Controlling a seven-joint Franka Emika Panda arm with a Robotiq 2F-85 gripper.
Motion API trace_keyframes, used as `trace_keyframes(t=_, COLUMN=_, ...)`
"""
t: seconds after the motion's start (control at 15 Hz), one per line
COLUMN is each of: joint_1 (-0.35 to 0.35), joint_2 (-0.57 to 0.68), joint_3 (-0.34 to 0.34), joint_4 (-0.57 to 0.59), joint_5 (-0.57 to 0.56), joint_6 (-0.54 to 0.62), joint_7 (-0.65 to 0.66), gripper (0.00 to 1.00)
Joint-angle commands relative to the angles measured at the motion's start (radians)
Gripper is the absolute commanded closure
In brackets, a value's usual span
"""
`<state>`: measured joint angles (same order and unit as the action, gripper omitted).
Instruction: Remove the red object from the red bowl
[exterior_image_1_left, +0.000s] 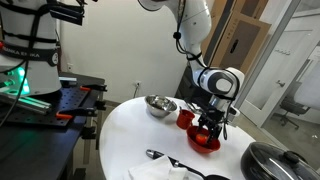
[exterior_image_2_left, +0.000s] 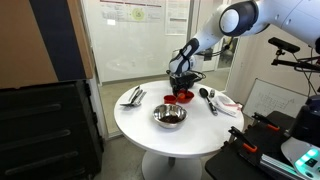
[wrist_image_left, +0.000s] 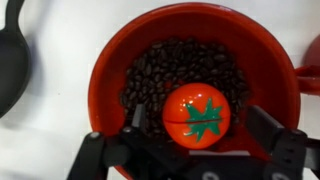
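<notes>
Both my fingers are down inside the bowl on either side of the tomato (wrist_image_left: 196, 116), so my gripper should close on it. Closing now would hold it.
The red object (wrist_image_left: 197, 112) is a small toy tomato with a green star top. It lies on dark coffee beans inside the red bowl (wrist_image_left: 105, 70). The bowl sits on a round white table in both exterior views (exterior_image_1_left: 210, 143) (exterior_image_2_left: 185, 99). My gripper (wrist_image_left: 200, 120) is open and low over the bowl, with one finger on each side of the tomato and a gap at both. The gripper also shows in both exterior views (exterior_image_1_left: 207, 125) (exterior_image_2_left: 181, 85).
A small red cup (exterior_image_1_left: 185, 118) stands right beside the red bowl. A steel bowl (exterior_image_1_left: 160, 104) (exterior_image_2_left: 169, 116) is nearby. A black ladle (exterior_image_1_left: 165, 156) (wrist_image_left: 12, 50) and a white cloth (exterior_image_2_left: 228, 103) lie on the table (exterior_image_1_left: 120, 130). A lidded pot (exterior_image_1_left: 275, 160) sits at its edge.
</notes>
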<state>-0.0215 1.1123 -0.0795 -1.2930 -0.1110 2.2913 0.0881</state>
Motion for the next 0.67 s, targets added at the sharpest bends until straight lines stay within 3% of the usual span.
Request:
trace_keyframes(t=0.0, joint_1=-0.003, joint_2=0.017, joint_3=-0.005, joint_4=0.03, joint_5=0.02, joint_6=-0.021, joint_7=0.011, gripper=0.0)
trace_keyframes(t=0.07, joint_1=-0.004, joint_2=0.018, joint_3=-0.006, joint_4=0.031, joint_5=0.02, joint_6=-0.022, joint_7=0.014, gripper=0.02)
trace_keyframes(t=0.13, joint_1=-0.005, joint_2=0.019, joint_3=-0.007, joint_4=0.033, joint_5=0.02, joint_6=-0.022, joint_7=0.015, gripper=0.19)
trace_keyframes(t=0.47, joint_1=-0.007, joint_2=0.021, joint_3=-0.006, joint_4=0.033, joint_5=0.022, joint_6=-0.028, joint_7=0.018, gripper=0.55)
trace_keyframes(t=0.53, joint_1=-0.007, joint_2=0.019, joint_3=-0.007, joint_4=0.034, joint_5=0.022, joint_6=-0.028, joint_7=0.019, gripper=0.61)
trace_keyframes(t=0.6, joint_1=-0.007, joint_2=0.019, joint_3=-0.006, joint_4=0.035, joint_5=0.022, joint_6=-0.028, joint_7=0.019, gripper=0.61)
